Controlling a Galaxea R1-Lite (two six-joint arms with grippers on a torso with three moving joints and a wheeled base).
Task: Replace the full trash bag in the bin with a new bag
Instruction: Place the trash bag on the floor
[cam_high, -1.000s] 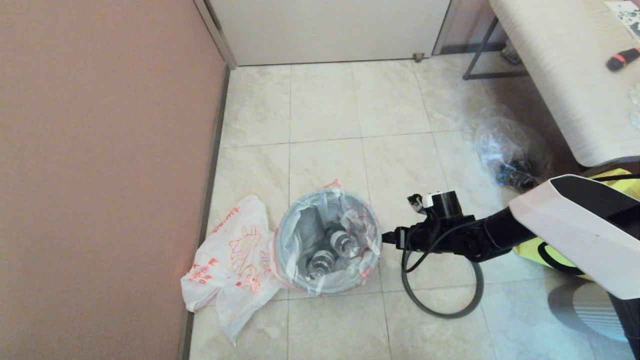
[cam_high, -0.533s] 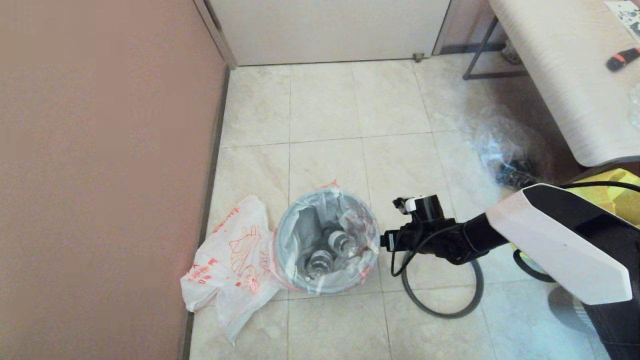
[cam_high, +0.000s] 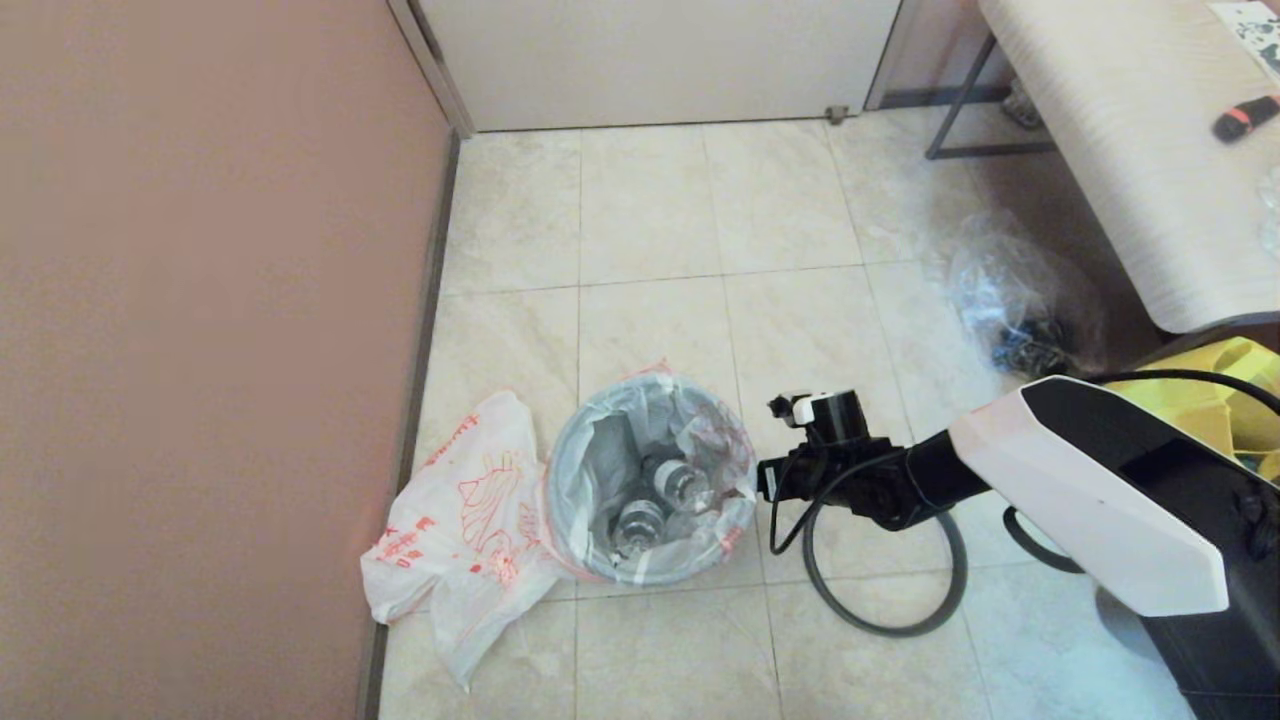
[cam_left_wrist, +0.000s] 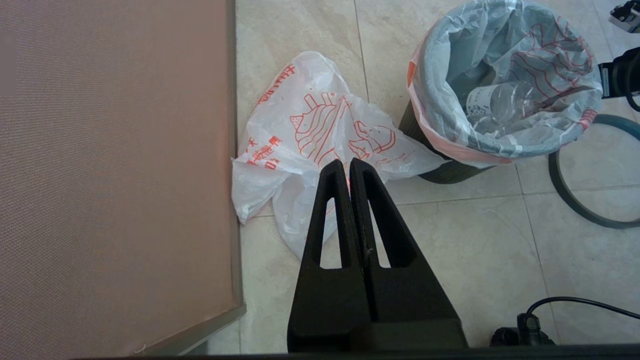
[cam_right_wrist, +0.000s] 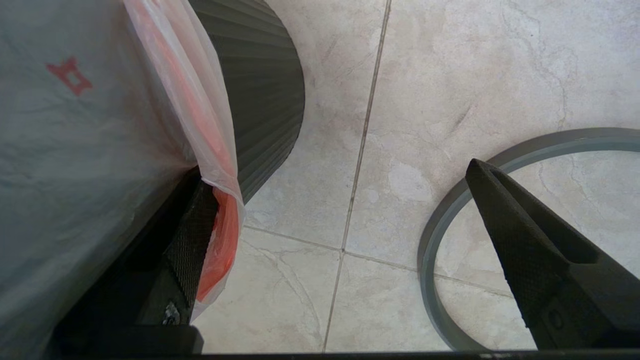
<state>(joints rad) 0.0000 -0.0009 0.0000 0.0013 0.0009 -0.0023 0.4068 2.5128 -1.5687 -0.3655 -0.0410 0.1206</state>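
Observation:
The pink-red rim band hangs between the open fingers, and one finger is tucked behind the band at the bin's side. My right gripper should close on the band now.
The black bin stands on the tiled floor, lined with the full trash bag; clear bottles show inside. Its pink-red rim band hangs over the bin's ribbed wall. My right gripper is open at the bin's right side. One of its fingers lies against the hanging rim band, the other stands well clear over the floor. The new bag lies limp left of the bin. My left gripper is shut and empty, hanging above the new bag.
The dark-grey rim ring lies on the floor right of the bin, under my right arm. A clear plastic bag and a yellow bag sit further right under a table. A wall runs along the left.
My right arm has moved left, bringing the open gripper up against the bin's right rim. The bin, both bags and the ring have stayed put.

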